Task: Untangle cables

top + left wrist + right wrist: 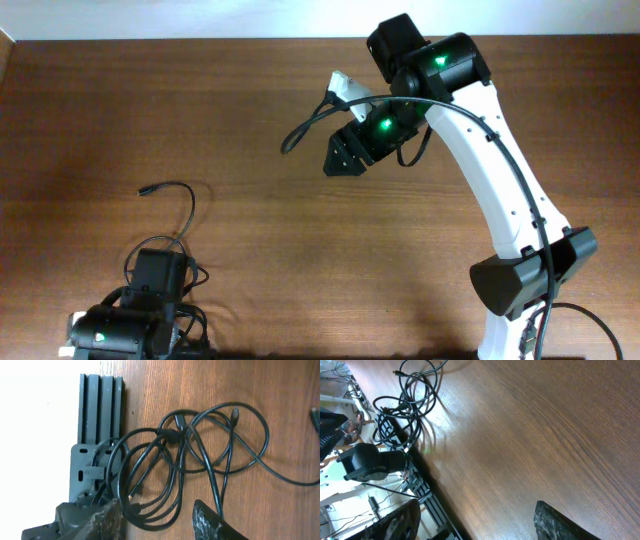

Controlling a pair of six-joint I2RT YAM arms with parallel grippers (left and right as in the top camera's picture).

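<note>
My left gripper picks up the tangle (200,455) by a single strand of cable next, leaving the loops and plugs free for my right gripper to untangle.
A tangle of black cables (165,262) lies at the table's front left, with one free end (146,188) curling out behind it. In the left wrist view the tangle (200,455) shows several overlapping loops and plugs. My left gripper (160,525) is open right over the tangle, and the loops lie well below its fingers. In the overhead view it sits at the front left (158,270). My right gripper (336,160) is open and empty, held above bare table at the back centre. Its wrist view (480,525) shows the tangle (405,400) far off.
The wooden table (330,260) is bare between the two arms. A grey metal rail (100,405) runs along the table's front-left edge next to the tangle. The right arm's own black cable (300,130) loops out beside its wrist.
</note>
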